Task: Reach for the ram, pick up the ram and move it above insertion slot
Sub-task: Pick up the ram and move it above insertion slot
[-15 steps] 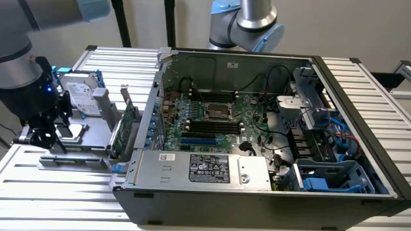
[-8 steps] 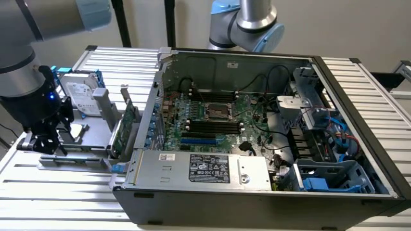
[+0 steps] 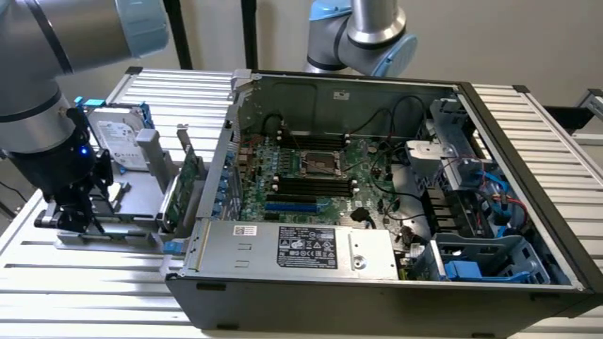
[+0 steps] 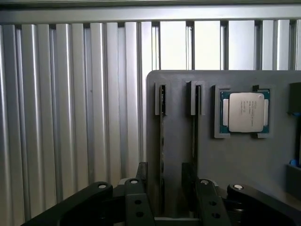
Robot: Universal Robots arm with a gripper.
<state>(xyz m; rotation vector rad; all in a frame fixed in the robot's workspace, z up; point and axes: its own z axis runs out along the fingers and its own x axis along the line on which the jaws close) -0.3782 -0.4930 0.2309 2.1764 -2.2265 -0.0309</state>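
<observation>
My gripper grabs the ram by the open middle of its long edge (image 4: 162, 174) next, since the holder's grey bracket wraps the end of the ram (image 4: 162, 136).
The ram (image 4: 162, 136) stands on edge in a slot of the grey holder (image 4: 178, 117), so it looks like a thin dark strip. My gripper (image 4: 164, 188) is open and low over the holder, with one black finger (image 4: 141, 181) on each side of the ram and small gaps showing. In the exterior view my gripper (image 3: 80, 210) hangs over the holder (image 3: 132, 198) at that view's left, outside the computer case. The insertion slot (image 3: 311, 185) is among the long black sockets on the motherboard, just below the silver processor socket (image 3: 320, 161).
A second thin strip (image 4: 196, 122) stands in the neighbouring holder slot, close to my other finger. A processor chip (image 4: 244, 111) lies in a holder pocket. A hard disk (image 3: 123, 141) and a green expansion card (image 3: 188, 183) stand in the holder, beside the open case. Cables and drive cages (image 3: 471, 176) crowd the case's right side.
</observation>
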